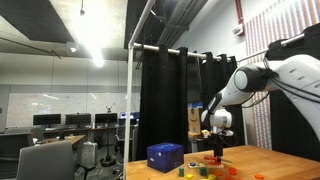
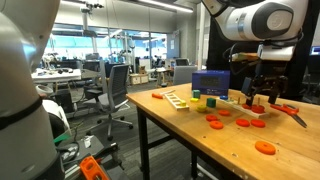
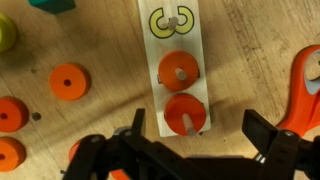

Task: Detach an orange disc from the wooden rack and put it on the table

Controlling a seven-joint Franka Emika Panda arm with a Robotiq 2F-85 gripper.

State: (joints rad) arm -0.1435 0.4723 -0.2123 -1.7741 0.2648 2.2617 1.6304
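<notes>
My gripper should close now on the near orange disc [image 2: 257, 109] [image 3: 185, 114]. The disc is between my open fingers, and they reach past its middle on each side, so they would hold it.
In the wrist view the wooden rack [image 3: 176, 40] lies as a pale strip on the table [image 3: 100, 50]. Two orange discs sit on its pegs, one at the middle [image 3: 180, 70] and one at the near end [image 3: 185, 113]. My gripper [image 3: 198, 128] is open and empty, directly above the near disc, with one finger on each side of the rack and clear of it. In both exterior views the gripper [image 1: 215, 140] [image 2: 262, 95] hangs low over the tan table [image 2: 190, 135].
Loose orange discs [image 3: 68, 80] [image 3: 12, 113] lie on the table beside the rack, and more show in an exterior view [image 2: 264, 148]. An orange tool [image 3: 305, 90] lies on the other side. A blue box [image 2: 210, 83] [image 1: 165, 155] and small coloured blocks [image 2: 197, 100] stand nearby.
</notes>
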